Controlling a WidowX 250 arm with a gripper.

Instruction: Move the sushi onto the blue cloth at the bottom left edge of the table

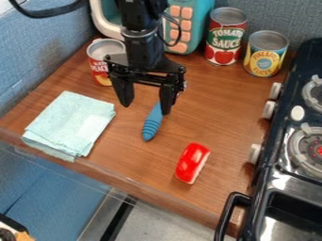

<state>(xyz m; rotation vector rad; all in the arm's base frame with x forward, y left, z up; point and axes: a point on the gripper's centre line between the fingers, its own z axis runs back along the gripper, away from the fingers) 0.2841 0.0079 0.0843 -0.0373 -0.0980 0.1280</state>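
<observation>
I will next grab the sushi [192,163] by its long sides with my gripper, to move it onto the blue cloth.
The red-topped sushi [192,163] with a white underside lies on the wooden table toward the front right. A folded light blue cloth [70,123] rests at the table's left front edge. My gripper [146,109] hangs above the middle of the table, between cloth and sushi and farther back than the sushi. Its two fingers stand wide apart with nothing held between them.
A blue-handled utensil [151,123] lies just below the gripper. Cans stand behind: one [103,61] at back left, a tomato can [225,36] and a yellow-blue can [266,53]. A toy microwave [187,23] is at the back, a black stove [295,155] at right.
</observation>
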